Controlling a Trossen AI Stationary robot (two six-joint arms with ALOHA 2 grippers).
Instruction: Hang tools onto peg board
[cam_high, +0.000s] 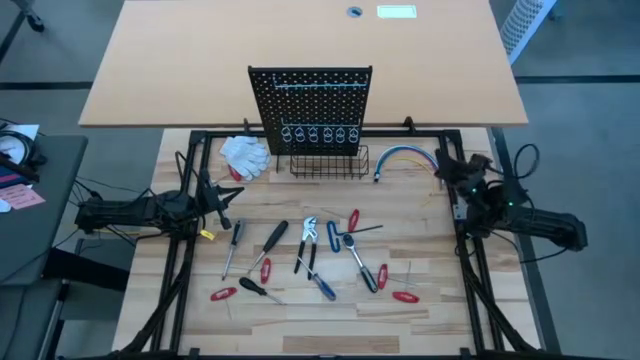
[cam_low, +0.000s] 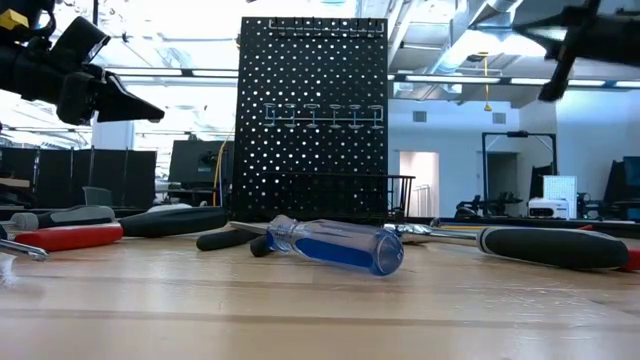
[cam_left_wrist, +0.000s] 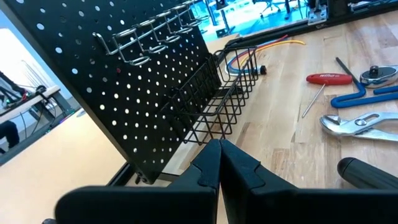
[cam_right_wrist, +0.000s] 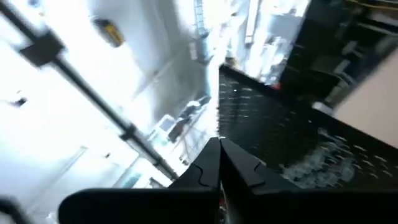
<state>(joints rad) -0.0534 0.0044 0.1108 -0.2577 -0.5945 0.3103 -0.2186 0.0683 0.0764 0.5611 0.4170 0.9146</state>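
My right gripper grabs the wrench's chrome handle (cam_high: 356, 256) next, to store the silver wrench in the peg board's wire basket (cam_high: 330, 164).
The black peg board (cam_high: 311, 100) stands upright at the table's far middle, with a row of silver rings (cam_high: 319, 133) and a wire basket (cam_high: 329, 163) at its foot; it also shows in the low view (cam_low: 313, 110) and the left wrist view (cam_left_wrist: 118, 93). Several tools lie flat on the table: black-handled pliers (cam_high: 306, 238), a silver wrench (cam_high: 358, 255), a blue-handled screwdriver (cam_low: 335, 245), red-handled screwdrivers (cam_high: 354, 220), black-handled ones (cam_high: 272, 240). My left gripper (cam_high: 232, 196) is shut and empty, above the table's left side. My right gripper (cam_high: 447, 168) is shut and empty, raised at the far right.
White gloves (cam_high: 245, 155) lie left of the basket. A curved blue cable (cam_high: 405, 157) lies right of it. A black frame (cam_high: 320, 135) runs around the wooden worktop. Bare wood shows along the near edge (cam_high: 320, 315).
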